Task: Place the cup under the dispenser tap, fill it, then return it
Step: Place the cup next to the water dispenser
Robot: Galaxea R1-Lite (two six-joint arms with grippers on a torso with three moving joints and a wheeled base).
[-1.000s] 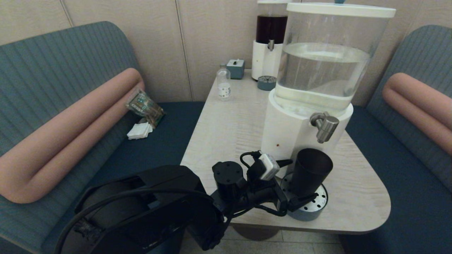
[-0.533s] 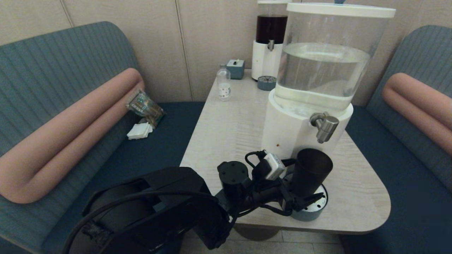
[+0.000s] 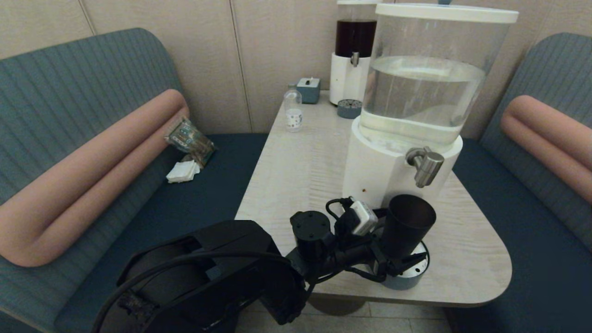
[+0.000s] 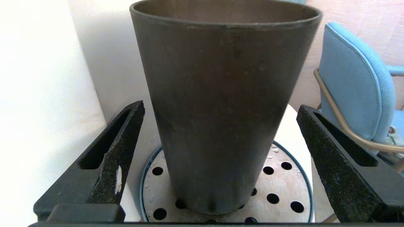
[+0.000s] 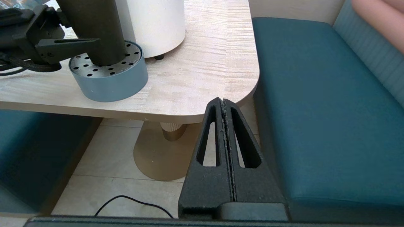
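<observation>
I should next pick up the dark grey cup with my left gripper by the middle of its side [image 3: 402, 235], to return the cup from the drip tray.
The dark grey cup [image 3: 408, 225] stands upright on a round perforated drip tray [image 3: 418, 274], below the brushed-steel dispenser tap [image 3: 425, 166] of the big water dispenser [image 3: 428, 83]. My left gripper [image 3: 391, 240] is open, one finger on each side of the cup's lower half. In the left wrist view the cup [image 4: 221, 110] fills the gap of the left gripper [image 4: 221, 108], and both fingers [image 4: 123, 148] stand clear of its wall. What the cup holds does not show. My right gripper [image 5: 222, 101] is shut and empty, low off the table's near right corner.
A dark-liquid dispenser [image 3: 354, 51], its small drip tray [image 3: 349, 108], a clear labelled bottle [image 3: 292, 111] and a small blue box [image 3: 308, 89] stand at the table's far end. A snack bag [image 3: 189, 138] and napkins [image 3: 182, 171] lie on the left bench. The table edge [image 3: 393, 300] is close to the tray.
My left arm has slid right and forward toward the cup, so its open fingers reach further around it. The cup has stayed on the tray.
</observation>
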